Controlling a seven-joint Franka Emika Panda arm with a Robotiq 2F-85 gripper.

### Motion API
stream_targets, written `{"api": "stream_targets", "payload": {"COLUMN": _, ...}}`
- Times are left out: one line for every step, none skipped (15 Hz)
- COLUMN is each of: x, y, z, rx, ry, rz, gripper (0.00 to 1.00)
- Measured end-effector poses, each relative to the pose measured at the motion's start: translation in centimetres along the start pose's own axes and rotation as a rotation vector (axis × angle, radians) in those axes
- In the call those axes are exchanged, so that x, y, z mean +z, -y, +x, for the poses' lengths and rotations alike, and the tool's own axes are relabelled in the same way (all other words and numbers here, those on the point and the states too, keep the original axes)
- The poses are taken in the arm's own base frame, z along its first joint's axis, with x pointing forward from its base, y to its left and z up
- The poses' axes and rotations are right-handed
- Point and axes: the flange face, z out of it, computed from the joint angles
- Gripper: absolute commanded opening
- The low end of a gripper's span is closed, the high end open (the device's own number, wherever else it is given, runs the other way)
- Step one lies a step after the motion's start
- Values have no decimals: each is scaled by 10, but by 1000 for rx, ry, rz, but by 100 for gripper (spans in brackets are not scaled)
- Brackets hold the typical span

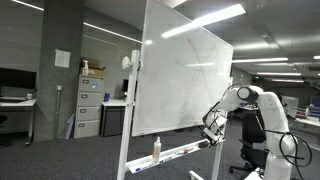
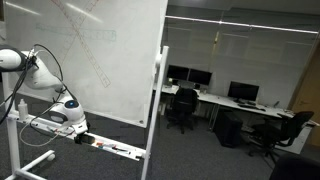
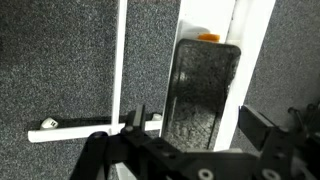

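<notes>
The eraser's near end [image 1: 205,144] [image 3: 190,126] lies between my fingers across its narrow width and closing now would catch it, so it is time for my gripper to close.
My gripper [image 3: 200,125] hangs open over the whiteboard's tray [image 3: 245,60]. One dark finger [image 3: 137,120] shows on one side and the other finger [image 3: 262,125] on the far side. Between and below them a dark rectangular eraser [image 3: 200,90] lies on the tray; nothing is gripped. A small orange item [image 3: 208,38] sits just beyond the eraser. In both exterior views the gripper [image 1: 212,128] [image 2: 68,118] is low, by one end of the tray [image 1: 180,153] [image 2: 105,146] under the whiteboard [image 1: 185,75] [image 2: 100,50].
A spray bottle [image 1: 156,148] stands on the tray away from the gripper. The whiteboard's white stand foot [image 3: 75,128] rests on grey carpet. Filing cabinets [image 1: 90,105] stand behind the board. Desks with office chairs [image 2: 185,105] fill the room beyond.
</notes>
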Motion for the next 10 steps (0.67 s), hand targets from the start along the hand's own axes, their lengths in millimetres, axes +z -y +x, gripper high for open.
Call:
{"api": "stream_targets", "payload": {"x": 0, "y": 0, "z": 0, "rx": 0, "ry": 0, "rz": 1, "gripper": 95}}
{"api": "stream_targets", "payload": {"x": 0, "y": 0, "z": 0, "rx": 0, "ry": 0, "rz": 1, "gripper": 92}}
{"api": "stream_targets", "payload": {"x": 0, "y": 0, "z": 0, "rx": 0, "ry": 0, "rz": 1, "gripper": 86}}
{"api": "stream_targets", "payload": {"x": 0, "y": 0, "z": 0, "rx": 0, "ry": 0, "rz": 1, "gripper": 81}}
{"api": "stream_targets", "payload": {"x": 0, "y": 0, "z": 0, "rx": 0, "ry": 0, "rz": 1, "gripper": 81}}
{"api": "stream_targets", "payload": {"x": 0, "y": 0, "z": 0, "rx": 0, "ry": 0, "rz": 0, "gripper": 76}}
{"api": "stream_targets", "payload": {"x": 1, "y": 0, "z": 0, "rx": 0, "ry": 0, "rz": -1, "gripper": 73}}
{"api": "stream_targets", "payload": {"x": 1, "y": 0, "z": 0, "rx": 0, "ry": 0, "rz": -2, "gripper": 76}}
{"api": "stream_targets", "payload": {"x": 1, "y": -1, "z": 0, "rx": 0, "ry": 0, "rz": -3, "gripper": 73}}
{"api": "stream_targets", "payload": {"x": 2, "y": -1, "z": 0, "rx": 0, "ry": 1, "rz": -4, "gripper": 75}}
